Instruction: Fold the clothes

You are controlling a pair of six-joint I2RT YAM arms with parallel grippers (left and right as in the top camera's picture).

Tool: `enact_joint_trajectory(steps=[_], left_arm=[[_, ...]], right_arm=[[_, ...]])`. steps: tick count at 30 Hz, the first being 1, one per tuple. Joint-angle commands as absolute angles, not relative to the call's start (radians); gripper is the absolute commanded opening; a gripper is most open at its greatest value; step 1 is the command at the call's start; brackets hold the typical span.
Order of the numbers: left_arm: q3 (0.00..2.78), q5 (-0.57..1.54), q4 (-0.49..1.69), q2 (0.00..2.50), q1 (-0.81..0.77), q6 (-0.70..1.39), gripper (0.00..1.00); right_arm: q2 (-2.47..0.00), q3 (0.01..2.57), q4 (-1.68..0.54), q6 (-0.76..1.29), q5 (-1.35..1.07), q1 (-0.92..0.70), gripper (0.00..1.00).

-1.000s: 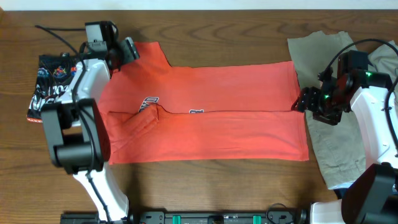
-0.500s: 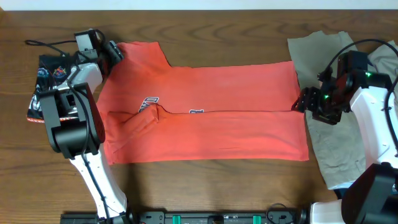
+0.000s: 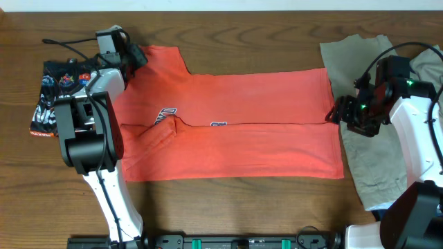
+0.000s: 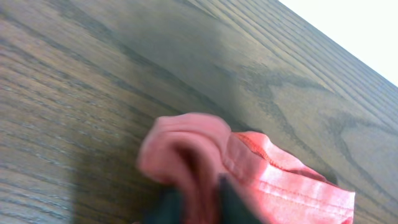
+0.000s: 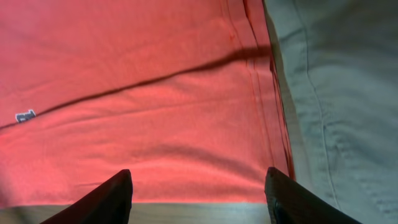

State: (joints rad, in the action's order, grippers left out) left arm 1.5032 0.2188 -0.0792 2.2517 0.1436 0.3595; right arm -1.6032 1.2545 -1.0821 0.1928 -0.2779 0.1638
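My right gripper should next grab the T-shirt's far corner (image 3: 324, 70) beside the khaki garment, to fold both far corners together.
The clothes' coral-red T-shirt (image 3: 242, 104) lies folded lengthwise across the table, a bit of its chest print (image 3: 166, 113) showing at the fold. My left gripper (image 3: 137, 57) is at the shirt's far left corner. In the left wrist view the left gripper (image 4: 198, 194) is shut on a bunched edge of the T-shirt (image 4: 280, 180). My right gripper (image 3: 333, 114) hangs at the shirt's right edge. In the right wrist view the right gripper (image 5: 199, 186) stands open, with the T-shirt (image 5: 155, 112) lying flat under the gap.
A khaki garment (image 3: 367, 173) lies spread beside the shirt's right edge, also seen as khaki cloth (image 5: 336, 93) in the right wrist view. A dark printed garment (image 3: 55, 90) sits at the far left. Pale cloth (image 3: 429, 66) lies at the far right.
The left gripper has shut on the shirt's far left corner after shifting slightly along it. The right arm has stayed in place, its jaws barely narrower.
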Motion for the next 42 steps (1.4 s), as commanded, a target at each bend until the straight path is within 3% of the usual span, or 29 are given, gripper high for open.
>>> enact_joint_trajectory(steps=[1, 9, 23, 30, 42], left_arm=[[1.525, 0.227, -0.083, 2.255, 0.149, 0.356, 0.06], [1.525, 0.416, -0.031, 2.136, 0.152, 0.353, 0.06], [1.518, 0.419, 0.616, 1.956, 0.152, 0.317, 0.06], [1.510, 0.413, 0.732, 1.956, 0.152, 0.255, 0.06], [1.509, 0.407, 0.763, 1.956, 0.151, 0.255, 0.06]], right_arm=[[-1.604, 1.248, -1.048, 0.178, -0.276, 0.156, 0.69], [-1.636, 1.248, -0.824, 0.178, -0.266, 0.154, 0.75], [-1.941, 1.248, -0.401, 0.213, -0.150, 0.039, 0.70], [-2.057, 1.248, -0.220, 0.353, -0.076, 0.036, 0.71], [-2.165, 1.248, -0.059, 0.392, -0.076, 0.024, 0.66]])
